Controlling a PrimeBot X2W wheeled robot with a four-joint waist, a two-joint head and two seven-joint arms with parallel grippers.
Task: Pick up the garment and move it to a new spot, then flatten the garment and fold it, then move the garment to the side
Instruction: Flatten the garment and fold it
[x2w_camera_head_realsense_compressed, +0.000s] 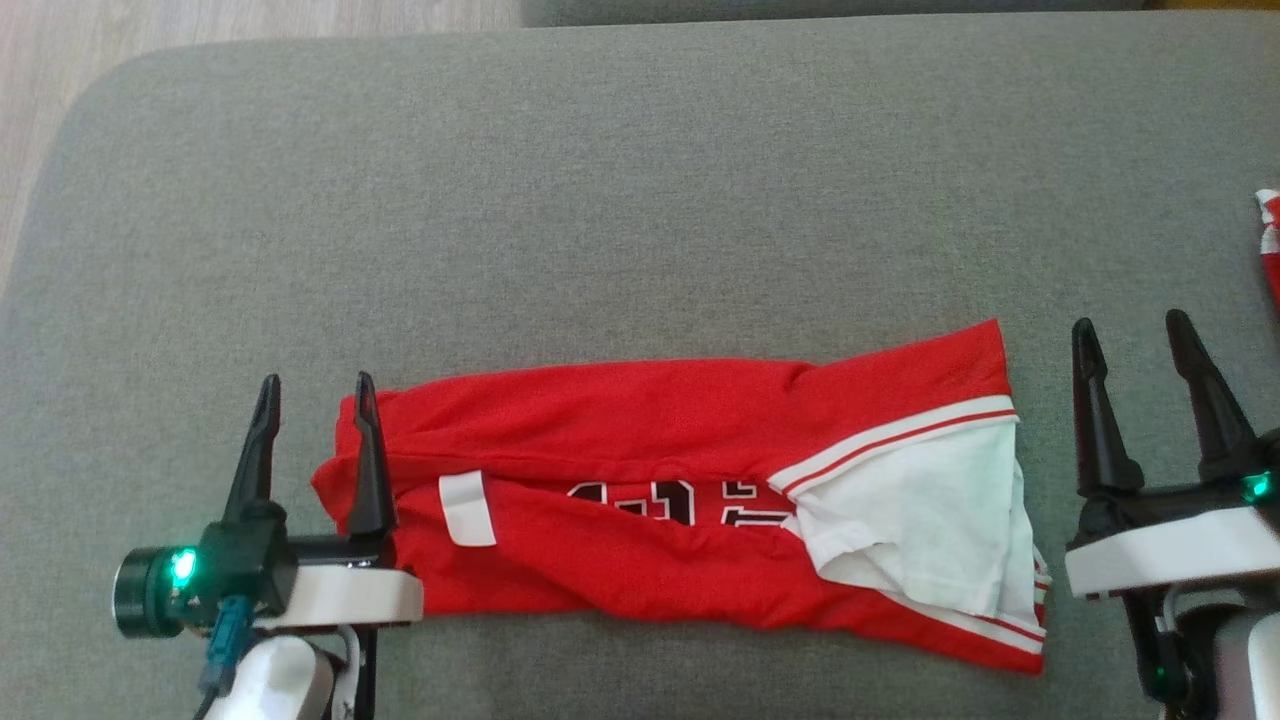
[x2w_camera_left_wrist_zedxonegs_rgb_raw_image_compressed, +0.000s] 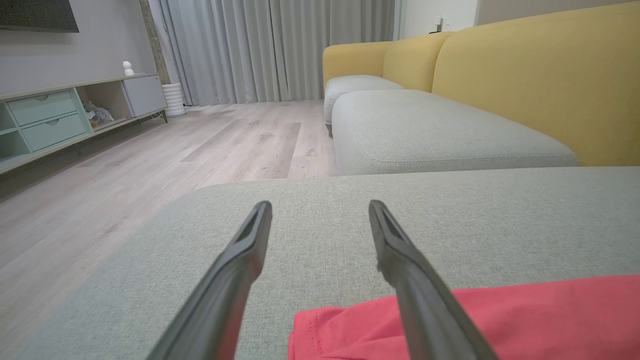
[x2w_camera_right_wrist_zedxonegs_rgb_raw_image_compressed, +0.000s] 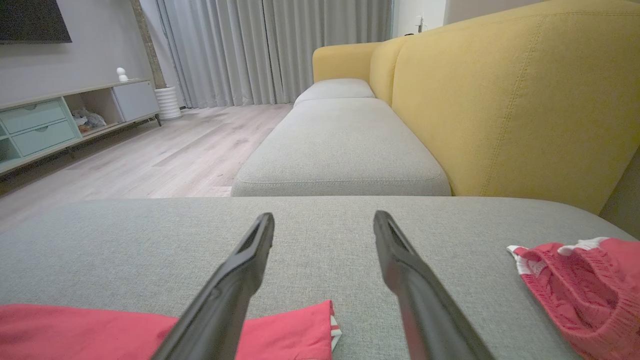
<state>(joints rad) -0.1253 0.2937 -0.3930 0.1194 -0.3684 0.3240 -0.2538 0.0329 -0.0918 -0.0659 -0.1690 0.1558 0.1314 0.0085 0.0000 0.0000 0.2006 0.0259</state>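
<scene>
The right gripper grabs the garment by its white-trimmed edge next, so that the long garment folds in half toward its hem.
The garment is a red jersey with white trim and dark numbers, lying folded into a long band across the near part of the grey cushion. At its left end my left gripper stands open, its right finger over the jersey's edge. My right gripper is open just beyond the jersey's white right end, with nothing in its grip. From the right wrist, the jersey's corner shows low between the fingers.
A second red and white knit piece lies at the cushion's right edge, also in the right wrist view. Wooden floor lies past the cushion's far left corner. A yellow sofa back and more grey seats stand beyond.
</scene>
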